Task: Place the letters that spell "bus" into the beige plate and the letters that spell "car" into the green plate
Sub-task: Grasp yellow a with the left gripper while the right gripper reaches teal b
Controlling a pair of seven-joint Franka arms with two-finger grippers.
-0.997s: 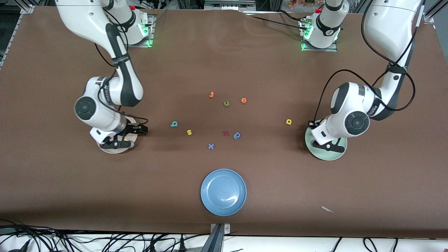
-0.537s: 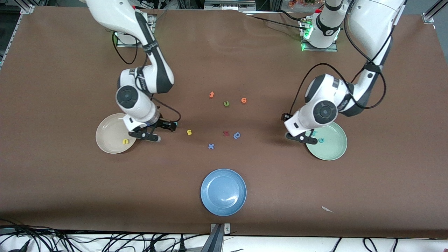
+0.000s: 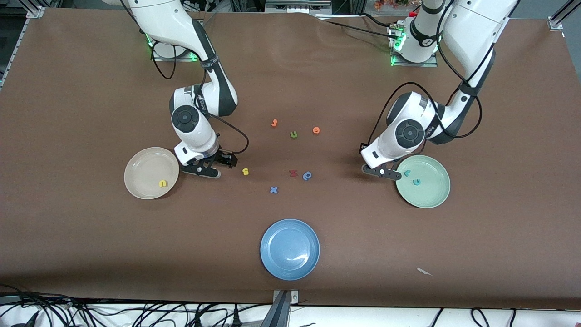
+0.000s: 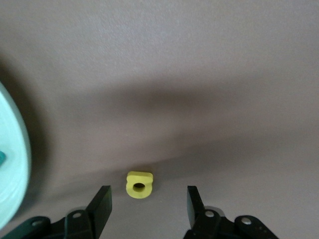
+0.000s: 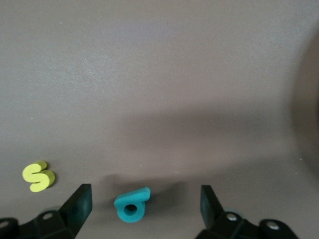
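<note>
My right gripper grabs the teal "b" by its straight stem's two ends next, to spell "bus" in the beige plate (image 3: 144, 169).
The beige plate (image 3: 144, 169) holds a yellow "u" (image 3: 162, 183). Two teal letters (image 3: 407, 173) (image 3: 416, 181) lie in the green plate (image 3: 431, 193). My right gripper (image 3: 203, 171) hangs open beside the beige plate, over the teal "b" (image 5: 132, 205), which shows between its fingers in the right wrist view (image 5: 146, 196). The yellow "s" (image 3: 245, 171) (image 5: 38, 176) lies close by. My left gripper (image 3: 380, 171) is open beside the green plate (image 4: 12, 164), over the yellow "a" (image 4: 139, 184), its jaws (image 4: 149, 196) well apart. Both letters are hidden in the front view.
A blue plate (image 3: 289, 249) sits near the front camera's edge. Loose letters lie mid-table: an orange one (image 3: 274, 122), a green "u" (image 3: 293, 134), an orange "o" (image 3: 316, 130), a red one (image 3: 293, 173), a blue "p"-like one (image 3: 307, 175), a blue "x" (image 3: 273, 190). A paper scrap (image 3: 424, 271) lies apart.
Both arms swung off their plates toward the table's middle. The right gripper now hangs over the "b", the left over the "a". Both plates and their letters are uncovered.
</note>
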